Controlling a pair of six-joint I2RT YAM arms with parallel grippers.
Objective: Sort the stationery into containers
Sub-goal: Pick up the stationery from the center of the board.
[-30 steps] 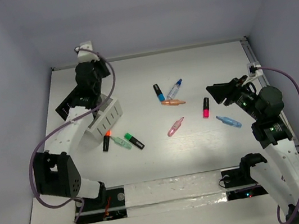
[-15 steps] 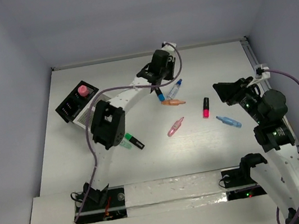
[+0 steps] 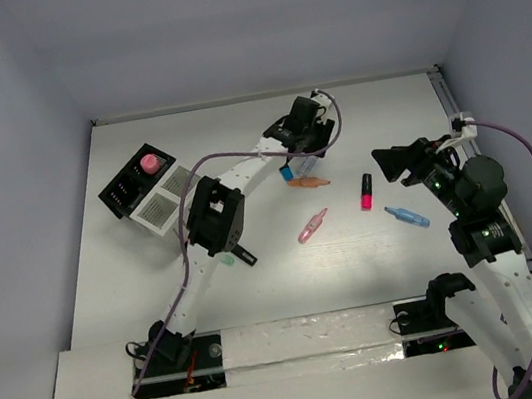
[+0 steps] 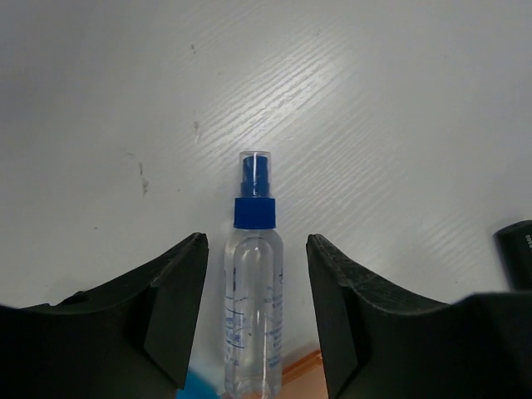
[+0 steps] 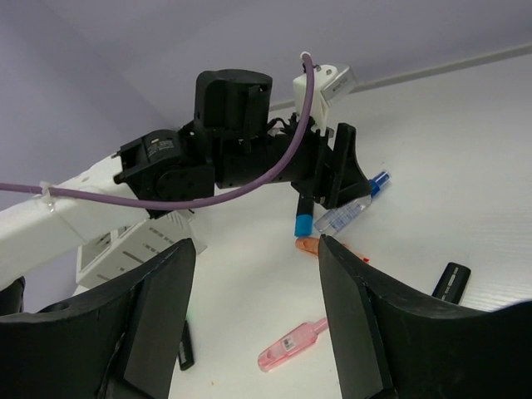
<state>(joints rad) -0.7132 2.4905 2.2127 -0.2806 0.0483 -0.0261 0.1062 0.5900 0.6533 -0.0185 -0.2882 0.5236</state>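
I will grab the clear spray bottle just below its blue cap next with my left gripper, so its base stays free to enter the black container (image 3: 123,192) first.
A clear spray bottle with a blue cap (image 4: 253,307) lies on the table between the open fingers of my left gripper (image 4: 255,241), not gripped. In the top view the left gripper (image 3: 310,147) hovers over this spray bottle, with a blue-tipped black marker (image 3: 286,170) and an orange pen (image 3: 308,182) beside it. A red-pink marker with a black cap (image 3: 366,191), a pink translucent pen (image 3: 313,224) and a light blue pen (image 3: 406,217) lie in the middle right. The black container (image 3: 123,192) holds a pink item (image 3: 149,162); the white container (image 3: 164,207) adjoins it. My right gripper (image 3: 392,164) is open and empty.
A black marker with a green end (image 3: 244,256) and a mint green pen (image 3: 226,261) lie beside the left arm's elbow (image 3: 213,218). The right wrist view shows the left arm (image 5: 216,158) stretched over the pens and the pink pen (image 5: 293,345) below. Walls enclose the table.
My left arm swung from over the containers to the middle of the table, now over the clear blue-capped spray bottle. A pink item now shows in the black container. My right arm barely moved.
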